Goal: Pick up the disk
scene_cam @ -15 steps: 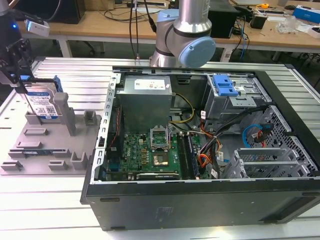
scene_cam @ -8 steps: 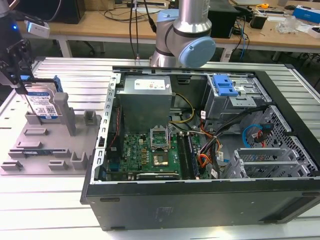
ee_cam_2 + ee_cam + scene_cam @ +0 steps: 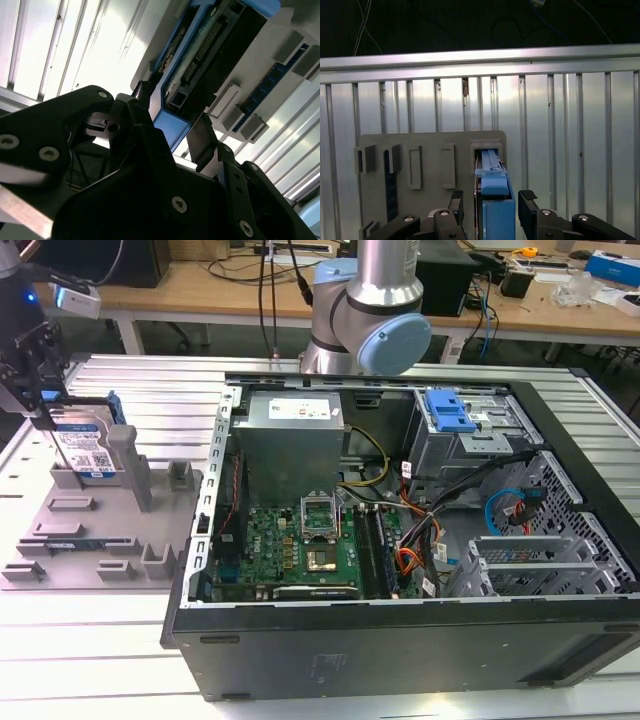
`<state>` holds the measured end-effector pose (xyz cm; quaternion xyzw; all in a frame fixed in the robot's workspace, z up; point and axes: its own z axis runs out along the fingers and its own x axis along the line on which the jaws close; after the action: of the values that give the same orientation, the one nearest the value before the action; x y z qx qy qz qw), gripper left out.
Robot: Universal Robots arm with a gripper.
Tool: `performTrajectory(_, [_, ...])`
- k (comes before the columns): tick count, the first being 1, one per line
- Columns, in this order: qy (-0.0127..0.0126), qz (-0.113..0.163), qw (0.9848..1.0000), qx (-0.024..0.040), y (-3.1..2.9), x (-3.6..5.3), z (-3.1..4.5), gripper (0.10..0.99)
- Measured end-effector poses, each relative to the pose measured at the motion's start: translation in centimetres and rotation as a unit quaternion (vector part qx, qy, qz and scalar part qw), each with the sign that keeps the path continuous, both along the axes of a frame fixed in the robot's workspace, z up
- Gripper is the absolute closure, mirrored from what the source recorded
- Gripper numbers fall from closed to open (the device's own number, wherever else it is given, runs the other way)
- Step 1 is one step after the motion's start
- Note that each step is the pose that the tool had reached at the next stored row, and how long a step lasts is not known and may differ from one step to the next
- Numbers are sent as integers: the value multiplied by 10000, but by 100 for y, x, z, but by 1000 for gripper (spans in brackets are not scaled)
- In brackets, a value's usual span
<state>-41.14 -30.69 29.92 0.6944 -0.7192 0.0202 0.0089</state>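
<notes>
My fingers are beside the disk's blue bar [image 3: 497,207], over the grey fixture plate, so my gripper needs to close now, and that would hold the disk.
The disk [image 3: 88,445] stands on edge in a slot at the back of a grey fixture plate [image 3: 90,540], at the exterior view's left. Its white-and-blue label faces forward, and a blue rail runs along its upper edge. My gripper [image 3: 48,412] hangs over the disk, one black finger on each side. In both wrist views the disk [image 3: 496,212] [image 3: 210,50] sits between the fingers of my gripper [image 3: 491,197] [image 3: 175,127]. A narrow gap shows on each side, so the gripper is open around it.
An open computer case [image 3: 560,440] lies at the exterior view's right, holding a grey power supply [image 3: 290,445], a motherboard [image 3: 300,550] and a blue bracket [image 3: 448,410]. The arm's base [image 3: 365,310] rises behind the case. The fixture plate [image 3: 430,145] rests on a ribbed metal table [image 3: 60,640].
</notes>
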Motion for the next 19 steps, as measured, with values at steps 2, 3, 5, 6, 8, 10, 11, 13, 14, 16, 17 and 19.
performTrajectory(2, [0, 0, 10000, 0, 0, 0, -5, 608])
performTrajectory(3, [0, 0, 10000, 0, 0, 0, -6, 608])
performTrajectory(5, [1, 0, 10000, 0, 0, 0, -9, 678])
performTrajectory(6, [1, 0, 10000, 0, 0, 0, -10, 678])
performTrajectory(8, [1, 0, 10000, 0, 0, 0, -12, 678])
performTrajectory(10, [-1, -1, 10000, 0, 0, 1, -14, 678])
performTrajectory(11, [-1, 0, 10000, 0, 0, 2, -14, 678])
performTrajectory(13, [1, 0, 10000, 0, 0, 4, -15, 678])
performTrajectory(14, [0, 0, 10000, 0, 0, 4, -15, 678])
performTrajectory(16, [1, 0, 10000, 0, 0, 4, -16, 678])
performTrajectory(17, [1, 0, 10000, 0, 0, 4, -17, 690])
performTrajectory(19, [1, 0, 10000, 0, 0, 3, -20, 722])
